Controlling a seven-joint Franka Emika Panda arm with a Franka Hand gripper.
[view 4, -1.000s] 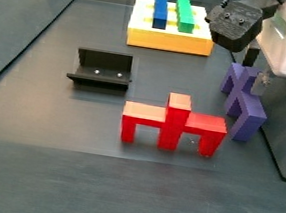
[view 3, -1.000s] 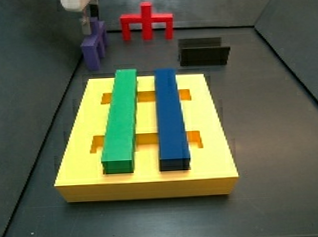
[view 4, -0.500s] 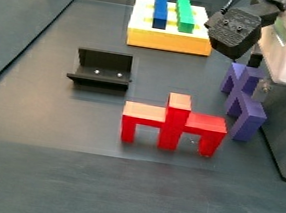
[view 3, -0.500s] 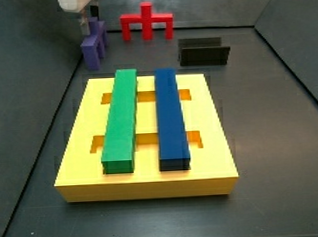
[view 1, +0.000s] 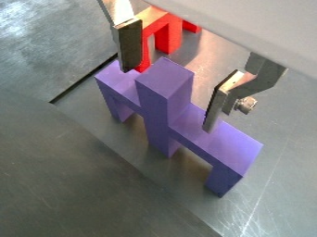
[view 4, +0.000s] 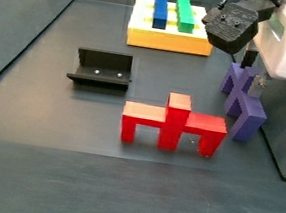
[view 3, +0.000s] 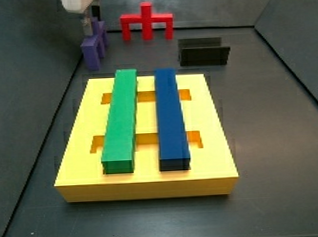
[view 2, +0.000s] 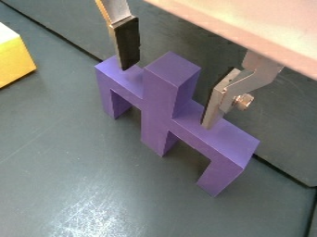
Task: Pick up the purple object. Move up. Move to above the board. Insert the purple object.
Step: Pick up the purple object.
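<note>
The purple object's central stub stands up above the long crossbar with flat facing sides, so I will next grab the purple object by that upright stub (view 1: 166, 81).
The purple object (view 1: 186, 130) stands on the dark floor with its central stub pointing up; it also shows as the purple object (view 2: 173, 125). In both wrist views my gripper (view 1: 173, 93) is open, one finger (view 1: 129, 46) on each side of the stub, with a gap on both sides and touching nothing. In both side views the gripper (view 4: 252, 76) hangs just above the purple object (view 4: 244, 104), near the wall. The yellow board (view 3: 149, 181) carries a long green bar (view 3: 119, 118) and a long blue bar (view 3: 170, 115).
A red piece (view 4: 173, 123) of similar shape stands close to the purple object. The dark fixture (view 4: 100, 70) sits on the floor between the red piece and the board (view 4: 167, 41). Walls run right beside the purple object (view 3: 92, 49).
The gripper has shifted only slightly over the purple object. The purple object, the red piece and the board have not moved.
</note>
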